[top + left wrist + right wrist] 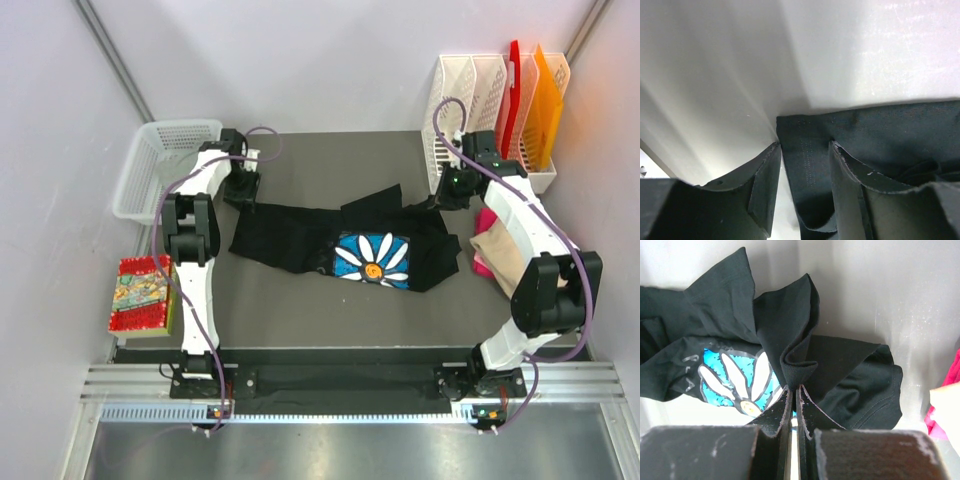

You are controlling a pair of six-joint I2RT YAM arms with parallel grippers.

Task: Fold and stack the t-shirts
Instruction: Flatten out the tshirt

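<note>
I should close my left gripper on the black t-shirt's stitched hem corner now. The corner is between my fingers, so they would hold it if I closed now.
A large black t-shirt point(290, 240) lies stretched across the middle of the table, its white-blue daisy print point(372, 258) facing up. My left gripper point(243, 195) is at the shirt's far left end. In the left wrist view, that gripper point(805, 145) is open, and a stitched hem corner of the black t-shirt point(810, 165) lies loose between the fingers. My right gripper point(437, 203) is at the shirt's far right end. The right wrist view shows this gripper point(794, 387) shut on a bunched fold of the black t-shirt point(797, 367). A tan shirt point(500, 258) and a pink shirt point(486, 220) lie at the right.
A white mesh basket point(165, 165) stands at the back left. A red patterned packet point(143, 295) lies at the left edge. A white file rack point(480, 100) with red and orange folders stands at the back right, close behind the right gripper.
</note>
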